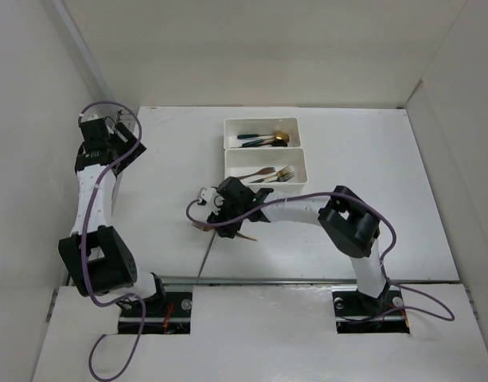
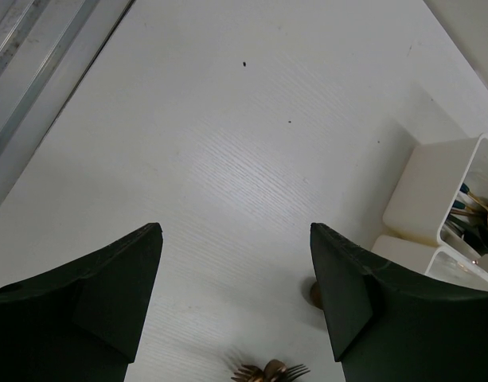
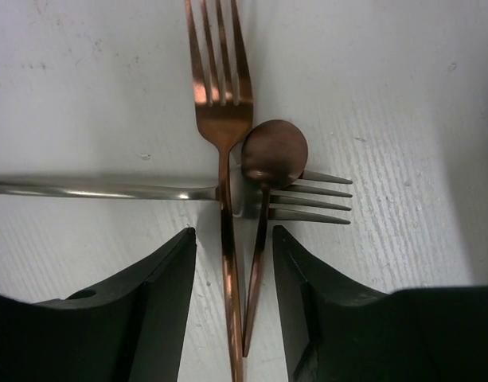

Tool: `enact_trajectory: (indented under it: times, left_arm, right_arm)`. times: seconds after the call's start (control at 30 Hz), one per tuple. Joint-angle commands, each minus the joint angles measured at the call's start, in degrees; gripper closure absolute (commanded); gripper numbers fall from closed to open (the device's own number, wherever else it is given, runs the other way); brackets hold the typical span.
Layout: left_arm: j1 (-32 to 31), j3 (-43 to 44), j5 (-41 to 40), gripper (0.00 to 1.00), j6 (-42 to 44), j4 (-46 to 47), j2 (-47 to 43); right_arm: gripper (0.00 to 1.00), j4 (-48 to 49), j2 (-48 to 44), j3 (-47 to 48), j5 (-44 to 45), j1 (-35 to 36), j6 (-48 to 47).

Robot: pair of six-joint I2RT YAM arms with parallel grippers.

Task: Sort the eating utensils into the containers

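The copper fork (image 3: pixel 220 119) should go into the near tray, so the right gripper should grab it across its handle (image 3: pixel 228 247) next and leave the fork's tines free.
Two white trays stand one behind the other at the table's far middle. The far tray (image 1: pixel 232 126) holds dark and gold utensils, and the near tray (image 1: pixel 235 161) holds copper and silver forks. My right gripper (image 1: pixel 222 213) is low over a small pile on the table. In the right wrist view it is open (image 3: pixel 234 239), its jaws on either side of the handles of a copper fork (image 3: pixel 220 119) and a copper spoon (image 3: pixel 274 151). Both lie across a silver fork (image 3: pixel 108 189). My left gripper (image 1: pixel 124 127) is open and empty (image 2: pixel 234 231), raised at the far left.
The silver fork's handle (image 1: pixel 204 263) reaches toward the table's near edge. White walls close in the table on the left, back and right. In the left wrist view a tray (image 2: pixel 427 191) shows at the right and copper fork tines (image 2: pixel 271 371) at the bottom.
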Motion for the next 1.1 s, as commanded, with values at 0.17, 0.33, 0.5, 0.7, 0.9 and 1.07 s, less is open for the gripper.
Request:
enact_trajectory:
  times: [0.17,0.33,0.5,0.7,0.9,1.07]
  left_arm:
    - [1.0,-0.2,0.0,0.28,-0.6,1.7,-3.1]
    - [1.0,-0.2,0.0,0.28,-0.6,1.7,-3.1]
    - [1.0,-0.2,0.5,0.28,-0.6,2.2,-3.1]
    - [1.0,-1.4,0.5,0.28,-0.6,2.7,-4.1]
    - [1.0,-2.5,0.5,0.28,-0.6,2.7,-5.3]
    - [1.0,-3.0,0.5,0.28,-0.6,3.2,-5.8]
  right_arm:
    - [0.71,-3.2,0.8,-3.0,15.0,3.4,1.1]
    - [0.82,-5.1,0.8,-4.1,23.3,4.9,3.8]
    - [0.66,-7.6,1.3,-1.3,26.3,6.1,4.1]
    - [0.72,-8.2,4.9,2.8,22.1,6.1,4.1]
    - [1.0,-6.8,4.2,1.3,20.5,6.1,5.3]
    - [1.0,-4.9,-0.6,1.9,19.8,6.1,4.1]
